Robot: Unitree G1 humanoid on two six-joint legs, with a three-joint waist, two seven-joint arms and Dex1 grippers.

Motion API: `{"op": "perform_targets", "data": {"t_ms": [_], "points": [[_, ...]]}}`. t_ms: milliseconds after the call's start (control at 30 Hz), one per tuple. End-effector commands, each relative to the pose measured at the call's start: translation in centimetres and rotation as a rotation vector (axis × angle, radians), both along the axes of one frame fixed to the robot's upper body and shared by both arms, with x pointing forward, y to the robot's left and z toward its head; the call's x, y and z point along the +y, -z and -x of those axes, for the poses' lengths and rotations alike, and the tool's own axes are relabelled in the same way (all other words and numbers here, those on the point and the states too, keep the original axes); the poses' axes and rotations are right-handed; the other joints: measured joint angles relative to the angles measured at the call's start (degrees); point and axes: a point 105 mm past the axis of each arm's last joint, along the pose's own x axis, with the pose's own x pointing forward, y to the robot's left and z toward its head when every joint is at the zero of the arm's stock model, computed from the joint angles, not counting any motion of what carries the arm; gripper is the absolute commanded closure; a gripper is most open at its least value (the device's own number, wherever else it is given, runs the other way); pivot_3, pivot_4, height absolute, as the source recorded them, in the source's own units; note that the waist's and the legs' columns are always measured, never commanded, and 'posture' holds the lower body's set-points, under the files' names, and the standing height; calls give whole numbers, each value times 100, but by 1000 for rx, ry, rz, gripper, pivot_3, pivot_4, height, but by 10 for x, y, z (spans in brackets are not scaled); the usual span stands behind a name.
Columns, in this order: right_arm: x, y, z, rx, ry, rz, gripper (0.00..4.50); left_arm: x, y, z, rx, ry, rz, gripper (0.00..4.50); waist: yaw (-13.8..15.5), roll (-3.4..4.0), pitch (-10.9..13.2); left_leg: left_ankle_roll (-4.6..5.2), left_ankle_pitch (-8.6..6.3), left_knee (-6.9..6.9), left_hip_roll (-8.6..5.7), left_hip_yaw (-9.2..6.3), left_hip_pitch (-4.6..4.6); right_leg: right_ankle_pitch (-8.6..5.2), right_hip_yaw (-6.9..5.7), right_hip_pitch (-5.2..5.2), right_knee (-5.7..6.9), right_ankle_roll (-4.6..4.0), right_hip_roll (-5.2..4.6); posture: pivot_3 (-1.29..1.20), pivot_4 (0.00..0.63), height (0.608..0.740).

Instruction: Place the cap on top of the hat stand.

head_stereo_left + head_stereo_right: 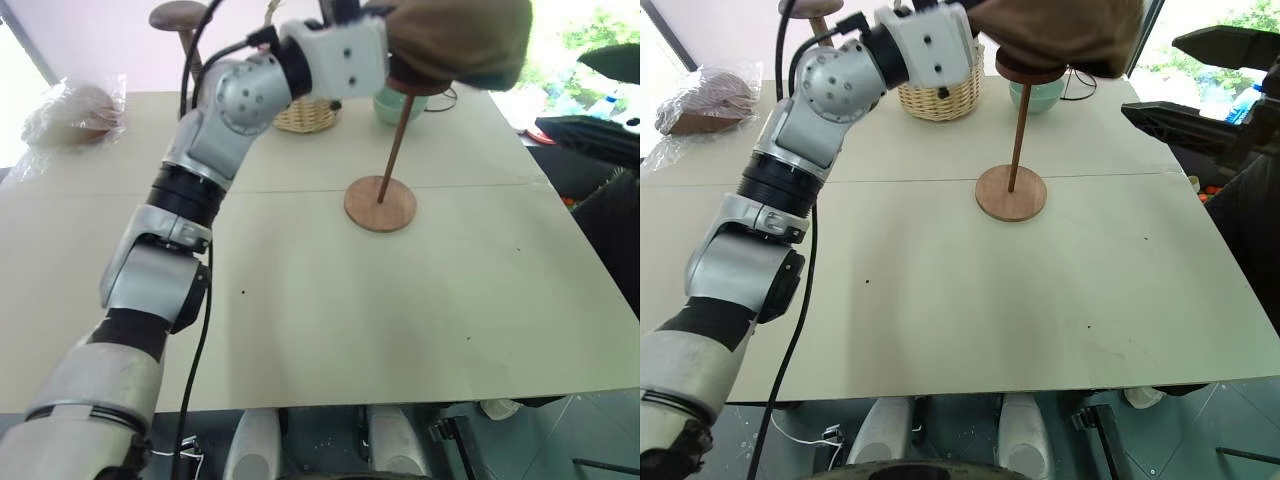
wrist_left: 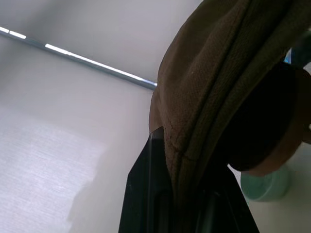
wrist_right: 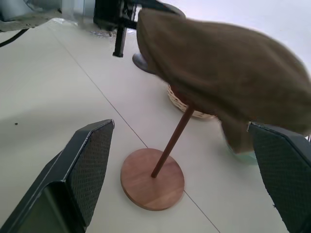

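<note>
My right gripper grabs the cap by its overhanging edge [image 1: 503, 82] next, since the stand's disc [image 1: 420, 86] sits close under the fabric farther in.
The brown cap [image 1: 460, 40] hangs over the flat top disc [image 1: 1030, 68] of the hat stand. The stand's thin slanted rod [image 1: 395, 140] runs down to a round wooden base [image 1: 380, 203] on the table. My left gripper [image 2: 182, 165] is shut on the cap's edge, and the disc shows dark just under the fabric. I cannot tell whether the cap rests on the disc. My right gripper [image 1: 1185, 80] stands open to the right of the stand, level with the cap, with nothing between its fingers [image 3: 92, 160].
A wicker basket [image 1: 940, 95] and a mint-green bowl [image 1: 1037, 97] stand just behind the hat stand. A clear plastic bag [image 1: 75, 110] lies at the far left, and a darker stand [image 1: 178, 15] is at the back. The pale table [image 1: 350, 320] has a seam across it.
</note>
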Motion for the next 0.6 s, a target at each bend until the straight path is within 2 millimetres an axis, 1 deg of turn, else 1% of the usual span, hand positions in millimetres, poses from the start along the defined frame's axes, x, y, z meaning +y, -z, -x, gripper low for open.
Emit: {"op": "perform_targets", "data": {"t_ms": [33,167,300,433,500,533,567,600], "points": [[-2,-14,12,-65,23,-8,0,2,-3,17,-98,48,-19,4458,0,1,-1,0,0,-2,0,0,0,0,0,0,0,0,0,0,150,728],[1,-14,11,-72,15,-25,0,-4,29,11,-88,32,-66,4458,15,1,-1,0,0,3,0,0,1,0,0,2,1,-1,0,0,150,728],[4,-12,9,-67,6,-26,0,-1,43,-2,-48,-51,-51,4458,15,-1,0,0,0,10,-2,-1,-3,1,1,6,0,0,-1,0,150,728],[5,-10,6,-62,0,-26,0,-1,50,-3,-20,-65,-38,4458,8,1,-1,0,0,6,-1,-1,1,1,1,6,1,0,-1,0,150,728],[6,-8,5,-57,-5,-25,0,-1,52,-1,0,-60,-23,3633,3,2,-1,1,0,6,-1,-1,2,1,1,6,1,0,-1,0,150,728],[7,-7,4,-53,-9,-18,0,0,51,0,10,-58,-12,3450,4,2,-1,0,0,6,-1,-1,2,1,1,6,1,0,-1,0,150,728],[8,-5,3,-48,-13,-11,0,1,51,0,20,-57,-4,2819,4,2,-1,1,0,6,-1,-1,2,1,1,6,1,1,-1,0,150,728],[9,-3,3,-42,-16,1,0,2,50,2,29,-52,4,2409,4,2,-1,1,0,7,-1,-1,2,2,1,6,2,1,-1,0,150,728]]}}
